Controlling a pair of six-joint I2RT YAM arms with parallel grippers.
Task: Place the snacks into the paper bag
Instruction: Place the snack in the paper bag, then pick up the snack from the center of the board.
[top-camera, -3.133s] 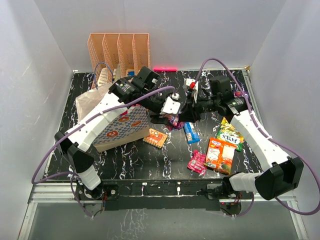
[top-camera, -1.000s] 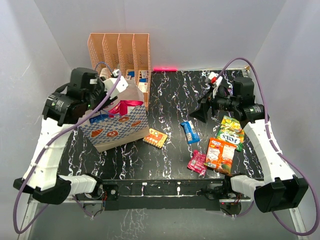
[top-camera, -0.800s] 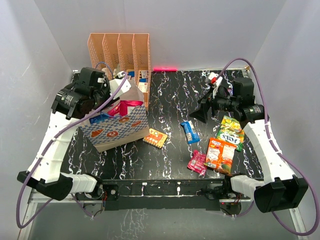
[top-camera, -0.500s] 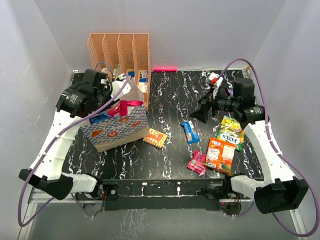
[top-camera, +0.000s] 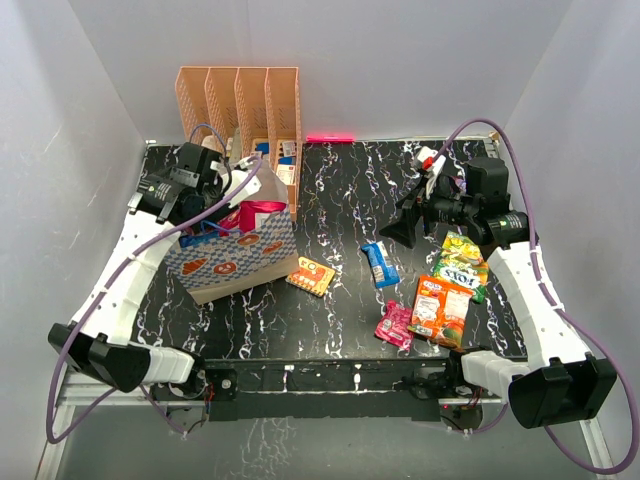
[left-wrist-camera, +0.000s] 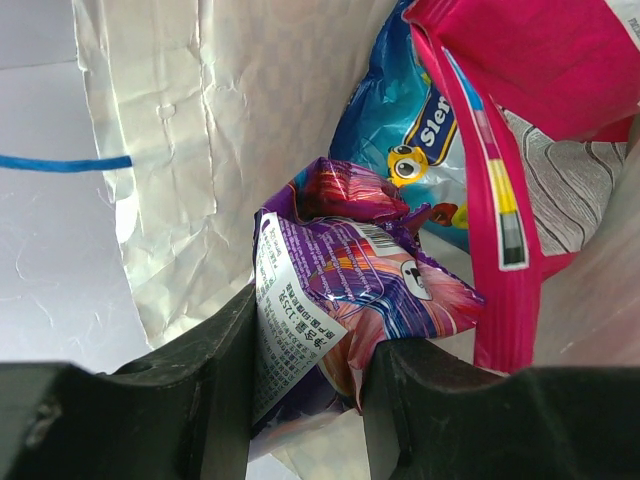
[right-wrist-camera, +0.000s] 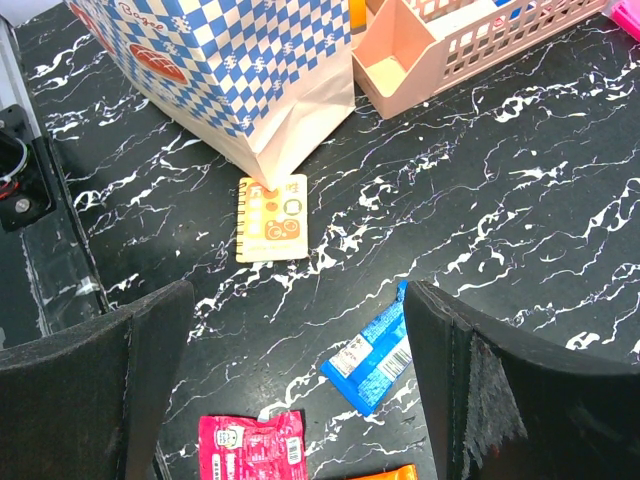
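The purple snack packet hangs inside the bag's white side and would come to rest inside if I opened now. My left gripper releases it now.
The paper bag (top-camera: 240, 255) with blue checks stands open at the left of the table. My left gripper (top-camera: 213, 203) reaches into its mouth. In the left wrist view the left gripper (left-wrist-camera: 310, 345) is shut on a purple snack packet (left-wrist-camera: 350, 270), inside the bag's white wall (left-wrist-camera: 200, 130). A blue packet (left-wrist-camera: 410, 150) and a magenta-silver packet (left-wrist-camera: 530, 110) lie in the bag beside it. On the table lie a blue packet (top-camera: 380, 263), a pink one (top-camera: 394, 325), an orange one (top-camera: 440, 308) and a green-yellow one (top-camera: 460, 265). My right gripper (top-camera: 403, 226) hovers open and holds nothing; the right wrist view looks down on the blue packet (right-wrist-camera: 375, 350).
The peach file rack (top-camera: 240, 105) stands just behind the bag. A small cream-and-orange flat item (top-camera: 311, 275) lies at the bag's right foot. The bag's blue handle (left-wrist-camera: 60, 163) hangs at its rim. The table's front edge runs along the arm bases.
My left gripper carried the purple packet from the table's middle to the bag and over the last second sank rightward into its mouth. The right arm drew back and has stayed still.
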